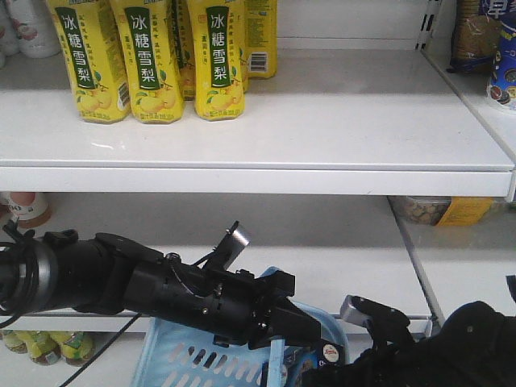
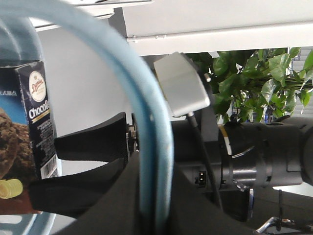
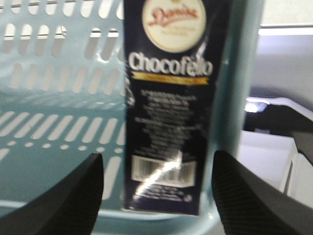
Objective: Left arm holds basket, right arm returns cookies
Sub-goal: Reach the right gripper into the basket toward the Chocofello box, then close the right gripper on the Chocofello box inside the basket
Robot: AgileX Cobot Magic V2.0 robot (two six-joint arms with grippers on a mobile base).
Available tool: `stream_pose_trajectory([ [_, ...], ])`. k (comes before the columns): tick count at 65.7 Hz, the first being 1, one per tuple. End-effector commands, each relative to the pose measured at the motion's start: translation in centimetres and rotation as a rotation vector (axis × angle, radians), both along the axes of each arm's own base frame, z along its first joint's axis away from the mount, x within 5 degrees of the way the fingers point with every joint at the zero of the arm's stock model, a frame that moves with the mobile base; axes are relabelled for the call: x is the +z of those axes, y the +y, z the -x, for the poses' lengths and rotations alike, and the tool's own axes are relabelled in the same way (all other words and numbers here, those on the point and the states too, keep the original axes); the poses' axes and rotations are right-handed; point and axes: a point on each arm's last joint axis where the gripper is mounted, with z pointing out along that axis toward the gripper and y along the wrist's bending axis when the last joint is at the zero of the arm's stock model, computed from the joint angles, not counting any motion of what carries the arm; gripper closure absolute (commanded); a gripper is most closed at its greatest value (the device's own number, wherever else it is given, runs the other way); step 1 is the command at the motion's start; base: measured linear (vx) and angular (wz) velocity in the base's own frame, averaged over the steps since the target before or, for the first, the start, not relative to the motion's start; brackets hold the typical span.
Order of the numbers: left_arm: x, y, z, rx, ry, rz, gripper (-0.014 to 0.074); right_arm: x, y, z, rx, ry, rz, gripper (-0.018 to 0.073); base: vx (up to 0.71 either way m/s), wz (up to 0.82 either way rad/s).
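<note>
I need to take hold of the Chocofello box with my right gripper next by its barcode end (image 3: 164, 171), below the lettering (image 3: 170, 65). Then I can put the cookies back on the shelf.
The light blue basket (image 1: 181, 359) hangs low in front of the shelves. My left gripper (image 1: 282, 334) is shut on its carrying handle, which runs between the jaws in the left wrist view (image 2: 152, 147). The navy Chocofello cookies box (image 3: 168, 107) stands upright inside the basket (image 3: 58, 98), against its slotted wall. My right gripper (image 3: 156, 196) is open, one finger (image 3: 63, 200) on each side of the box, without touching it. In the front view the right gripper (image 1: 379, 322) reaches into the basket beside the box's round logo (image 1: 329, 352). The box also shows in the left wrist view (image 2: 36, 122).
Yellow drink bottles (image 1: 149, 56) stand at the back left of the white upper shelf (image 1: 339, 121). Snack bags (image 1: 484, 40) sit on the shelf at the right. A yellow package (image 1: 451, 211) lies on the middle shelf. Small bottles (image 1: 48, 345) stand low left.
</note>
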Motion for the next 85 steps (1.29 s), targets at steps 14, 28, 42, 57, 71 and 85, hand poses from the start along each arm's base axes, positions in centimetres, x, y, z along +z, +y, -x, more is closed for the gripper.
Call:
stream_pose_trajectory([
  [14, 3.2, -0.3, 0.1, -0.006, -0.041, 0.123, 0.0603, 0.9, 0.7, -0.8, 0.003, -0.025, -0.050, 0.0093, 0.00, 0.00],
  [28, 3.2, -0.3, 0.1, -0.006, -0.041, 0.123, 0.0603, -0.7, 0.7, -0.9, 0.001, 0.023, -0.014, 0.0096, 0.00, 0.00],
  [42, 3.2, -0.3, 0.1, -0.006, -0.041, 0.123, 0.0603, -1.8, 0.8, -1.3, -0.009, 0.024, -0.004, 0.0096, 0.00, 0.00],
  [57, 3.2, -0.3, 0.1, -0.006, -0.041, 0.123, 0.0603, -2.3, 1.0, -1.7, -0.025, -0.001, -0.022, 0.0096, 0.00, 0.00],
  [71, 3.2, -0.3, 0.1, -0.006, -0.041, 0.123, 0.0603, -2.8, 1.4, -2.7, -0.030, -0.012, -0.022, 0.0097, 0.00, 0.00],
  [85, 3.2, -0.3, 0.1, -0.006, -0.041, 0.123, 0.0603, -2.8, 1.7, -3.2, -0.055, -0.012, -0.032, 0.0168, 0.00, 0.00],
])
